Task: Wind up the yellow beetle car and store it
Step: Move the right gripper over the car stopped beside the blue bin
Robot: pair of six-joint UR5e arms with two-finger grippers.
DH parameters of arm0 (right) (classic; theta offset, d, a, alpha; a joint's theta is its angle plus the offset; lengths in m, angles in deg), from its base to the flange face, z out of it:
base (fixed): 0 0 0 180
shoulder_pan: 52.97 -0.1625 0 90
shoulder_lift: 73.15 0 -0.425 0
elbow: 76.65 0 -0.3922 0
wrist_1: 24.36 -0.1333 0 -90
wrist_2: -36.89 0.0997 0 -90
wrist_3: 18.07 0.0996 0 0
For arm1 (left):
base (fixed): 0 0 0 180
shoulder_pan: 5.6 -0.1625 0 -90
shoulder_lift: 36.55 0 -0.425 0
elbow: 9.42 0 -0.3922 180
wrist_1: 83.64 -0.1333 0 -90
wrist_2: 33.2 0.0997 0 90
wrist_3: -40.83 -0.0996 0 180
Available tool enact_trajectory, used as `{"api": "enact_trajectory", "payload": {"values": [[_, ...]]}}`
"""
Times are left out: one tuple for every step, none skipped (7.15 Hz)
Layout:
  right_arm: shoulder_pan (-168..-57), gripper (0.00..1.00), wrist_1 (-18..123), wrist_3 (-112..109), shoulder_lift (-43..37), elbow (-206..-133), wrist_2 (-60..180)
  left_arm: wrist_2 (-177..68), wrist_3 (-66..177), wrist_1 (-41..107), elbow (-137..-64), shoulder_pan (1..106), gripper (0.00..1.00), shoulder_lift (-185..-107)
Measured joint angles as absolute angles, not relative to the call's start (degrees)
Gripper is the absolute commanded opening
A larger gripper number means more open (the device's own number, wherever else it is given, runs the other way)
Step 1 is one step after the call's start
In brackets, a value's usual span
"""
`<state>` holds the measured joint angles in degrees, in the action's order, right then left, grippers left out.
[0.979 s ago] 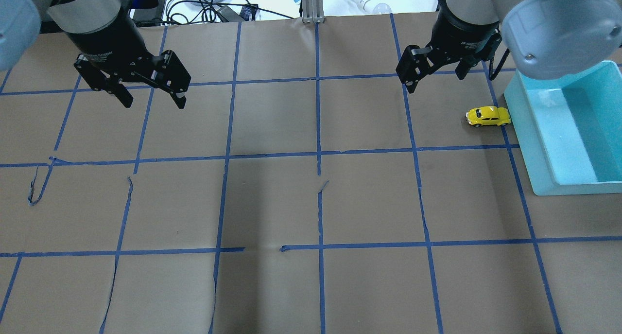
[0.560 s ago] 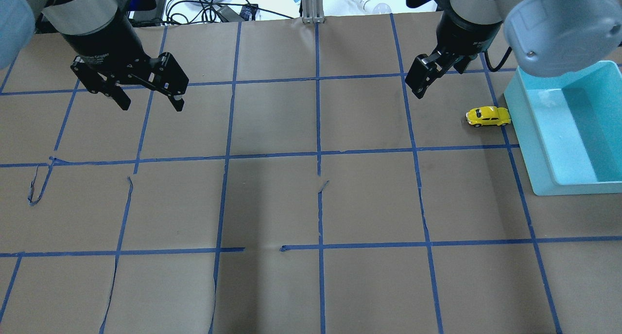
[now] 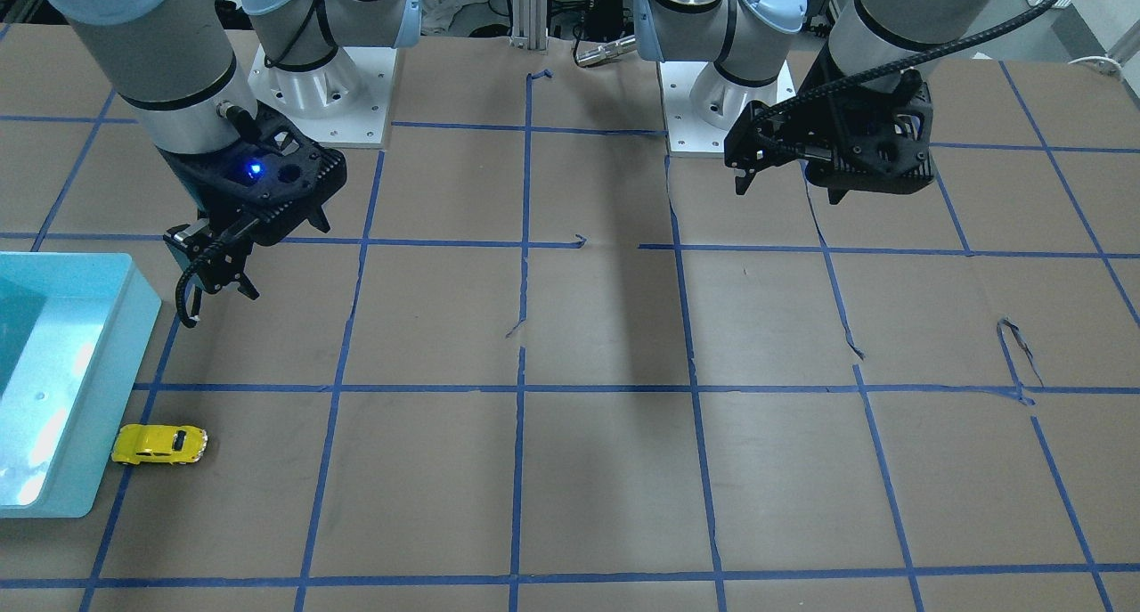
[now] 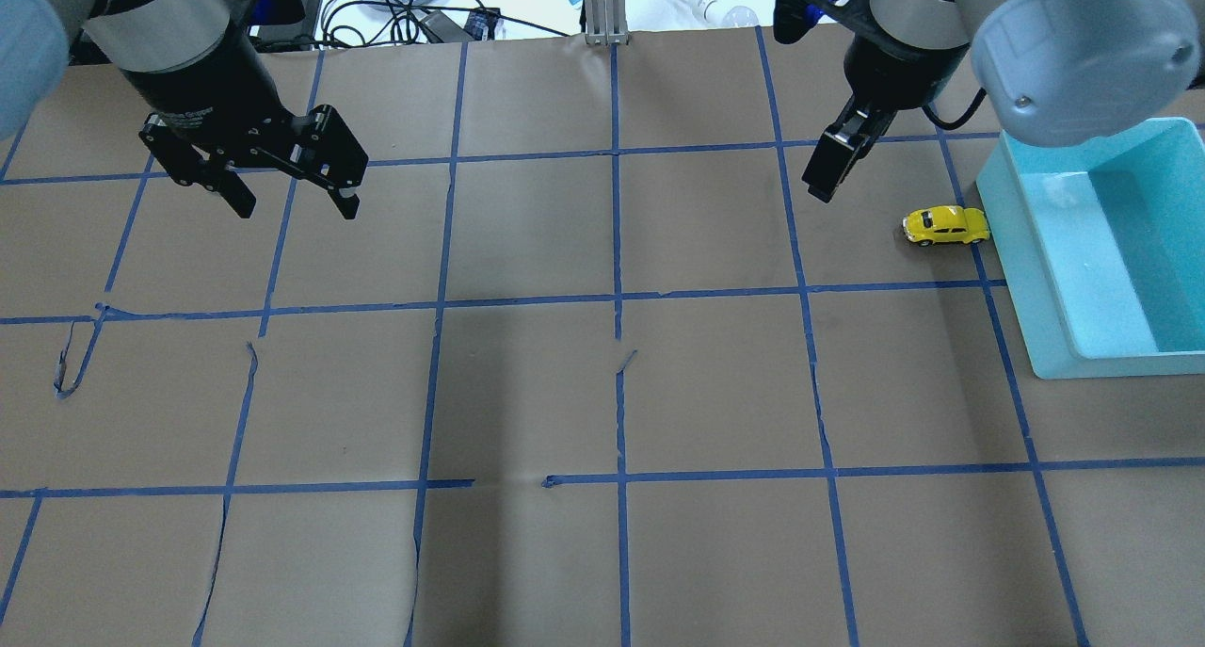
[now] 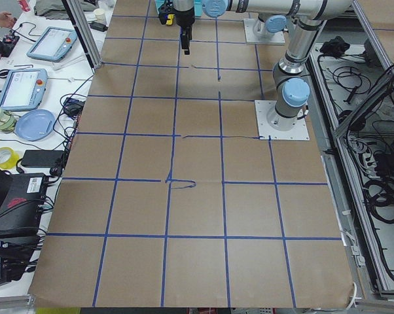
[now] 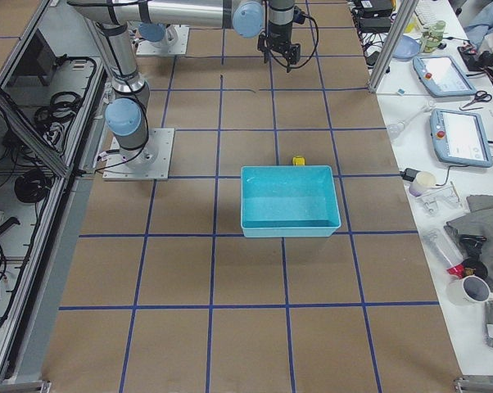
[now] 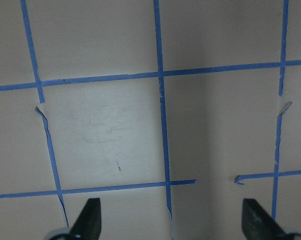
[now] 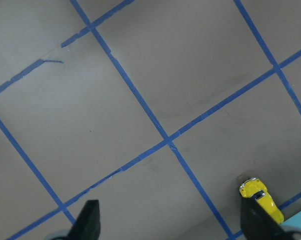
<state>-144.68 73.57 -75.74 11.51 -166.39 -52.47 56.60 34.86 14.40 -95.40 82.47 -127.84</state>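
Next, my right gripper should grip the yellow beetle car by the sides of its cabin (image 3: 160, 444) to store it in the teal bin (image 3: 53, 398).
The yellow beetle car (image 4: 944, 226) stands on its wheels on the brown paper, right beside the near wall of the teal bin (image 4: 1036, 289). It also shows in the front view (image 3: 158, 444) and at the lower right of the right wrist view (image 8: 260, 200). My right gripper (image 4: 828, 171) hangs open and empty above the table, to the left of the car and apart from it; its fingertips (image 8: 89, 220) frame bare paper. My left gripper (image 4: 295, 204) is open and empty over the far left of the table (image 7: 171, 225).
The teal bin (image 3: 80, 398) sits on the right part of the table and looks empty inside. Blue tape lines grid the brown paper, torn in places. Cables, a plate and tablets lie beyond the far edge.
My right gripper has turned about its wrist, so its fingers now line up edge-on in the overhead view, and it has shifted slightly toward the car. The left gripper and the car have barely moved.
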Motion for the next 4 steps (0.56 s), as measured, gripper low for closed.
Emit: {"api": "enact_trajectory", "payload": {"values": [[-144.2, 1.0, 73.7, -82.1, 11.2, -166.4, -52.5, 56.7, 34.9, 14.5, -95.4, 82.5, 1.0, -127.8], [-143.6, 1.0, 73.7, -87.2, 11.0, -166.4, -52.5, 56.7, 34.9, 14.6, -95.4, 82.4, 1.0, -127.8], [-143.1, 1.0, 74.0, -91.4, 10.7, -166.4, -52.5, 56.7, 34.9, 14.6, -95.5, 82.4, 1.0, -127.8], [-142.4, 1.0, 74.5, -94.9, 10.3, -166.4, -52.6, 56.7, 34.9, 14.6, -95.5, 82.4, 1.0, -127.7]]}}
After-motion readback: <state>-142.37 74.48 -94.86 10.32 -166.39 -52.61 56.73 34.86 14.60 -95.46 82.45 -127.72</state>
